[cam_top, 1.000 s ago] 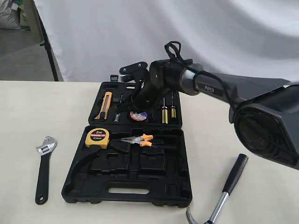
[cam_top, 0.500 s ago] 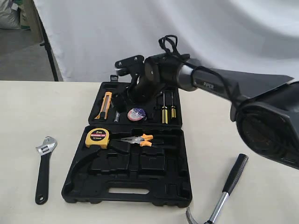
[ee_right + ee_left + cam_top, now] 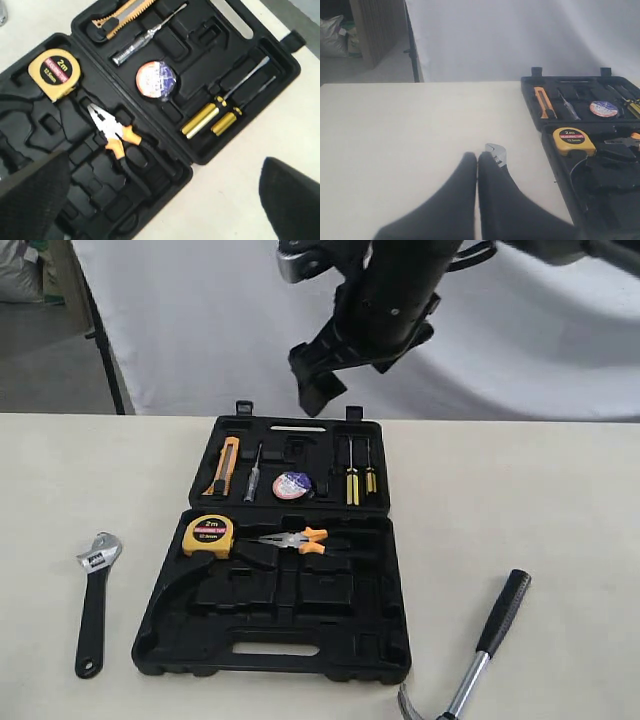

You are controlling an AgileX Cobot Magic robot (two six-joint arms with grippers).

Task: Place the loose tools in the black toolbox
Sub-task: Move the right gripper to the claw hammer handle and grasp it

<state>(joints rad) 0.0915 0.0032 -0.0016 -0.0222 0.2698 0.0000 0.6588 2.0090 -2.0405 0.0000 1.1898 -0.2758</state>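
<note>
The right gripper grips the claw hammer by its silver handle [image 3: 469, 683] next, to put the claw hammer into the black toolbox.
The black toolbox [image 3: 340, 665] lies open in the middle of the table. The small bluish tape roll [image 3: 292, 485] sits in a recess of its far half, also seen as the roll [image 3: 157, 80] under the right wrist. My right gripper [image 3: 318, 380] hangs high above the far half, open and empty [image 3: 162, 170]. The black-handled wrench [image 3: 92, 605] lies on the table left of the case. The claw hammer [image 3: 480, 650] lies at the front right. My left gripper [image 3: 477, 156] is shut and empty, well short of the wrench head [image 3: 496, 152]; it is out of the exterior view.
In the case are a yellow tape measure [image 3: 208, 535], orange-handled pliers [image 3: 300, 540], an orange utility knife [image 3: 225, 465] and yellow-handled screwdrivers [image 3: 358, 478]. A white backdrop stands behind the table. Bare table lies on both sides of the case.
My right gripper was down at the tape roll in the far half; it has let go and risen well above the case. The roll stays in its recess.
</note>
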